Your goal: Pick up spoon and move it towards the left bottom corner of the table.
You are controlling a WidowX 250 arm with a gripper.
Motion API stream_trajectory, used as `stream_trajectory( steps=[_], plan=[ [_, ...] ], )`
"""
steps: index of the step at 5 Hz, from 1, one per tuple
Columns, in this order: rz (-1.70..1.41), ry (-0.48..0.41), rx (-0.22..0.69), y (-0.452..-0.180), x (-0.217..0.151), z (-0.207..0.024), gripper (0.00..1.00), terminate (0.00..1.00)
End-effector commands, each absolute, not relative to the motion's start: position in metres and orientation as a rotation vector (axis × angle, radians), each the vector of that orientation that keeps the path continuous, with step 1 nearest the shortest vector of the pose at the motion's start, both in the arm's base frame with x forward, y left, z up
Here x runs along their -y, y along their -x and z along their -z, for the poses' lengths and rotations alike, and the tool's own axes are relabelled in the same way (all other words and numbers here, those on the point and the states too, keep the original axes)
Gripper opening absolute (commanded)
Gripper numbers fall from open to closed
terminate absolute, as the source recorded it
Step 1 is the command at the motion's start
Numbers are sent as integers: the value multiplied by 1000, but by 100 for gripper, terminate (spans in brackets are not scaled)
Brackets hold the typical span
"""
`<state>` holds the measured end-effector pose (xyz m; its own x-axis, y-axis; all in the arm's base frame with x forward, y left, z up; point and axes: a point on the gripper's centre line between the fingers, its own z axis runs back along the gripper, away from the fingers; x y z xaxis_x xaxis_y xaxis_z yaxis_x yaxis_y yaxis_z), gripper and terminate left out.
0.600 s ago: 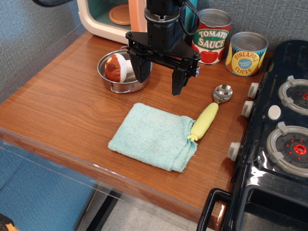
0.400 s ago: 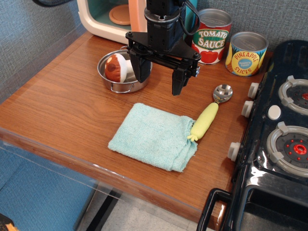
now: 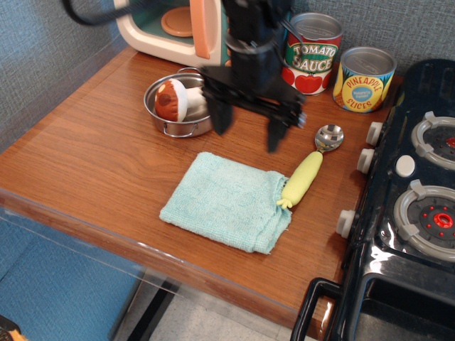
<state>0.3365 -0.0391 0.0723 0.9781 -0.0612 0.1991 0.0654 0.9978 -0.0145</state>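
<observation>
The spoon needs to move to the table's corner. Next, my gripper should grab the spoon by its pale yellow-green handle [image 3: 301, 179] to take it there.
The spoon [image 3: 310, 168] lies on the brown wood-grain table [image 3: 99, 149], right of centre. Its shiny silver bowl [image 3: 329, 136] points to the back and its pale yellow-green handle [image 3: 301, 179] points to the front, with the frilled tip resting against the right edge of a folded light-blue cloth [image 3: 227, 201]. My black gripper [image 3: 247, 135] hangs open above the table, just left of the spoon's bowl and behind the cloth. Its two fingers are spread wide and hold nothing.
A metal bowl [image 3: 173, 121] with a brown-capped mushroom toy [image 3: 171, 99] stands at the back left of the gripper. A tomato sauce can [image 3: 313, 53] and a pineapple can [image 3: 363, 78] stand at the back. A black toy stove [image 3: 412, 192] fills the right side. A toy oven [image 3: 167, 25] is at the back left.
My gripper has moved to the right and a little toward the front, closer to the spoon, and looks motion-blurred. The spoon, cloth and bowl have not moved.
</observation>
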Motion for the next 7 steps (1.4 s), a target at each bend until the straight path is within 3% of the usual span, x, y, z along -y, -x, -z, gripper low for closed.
stream_trajectory(
  steps=[1,3,4,6,7],
  plan=[
    [85,55,235,-379,84,-58,100,0],
    [100,66,209,-393,103,-38,100,0],
    [116,61,189,-390,105,-34,0,0],
    [132,42,143,-390,108,-34,0,0],
    [186,50,190,-405,117,-55,0,0]
  ],
)
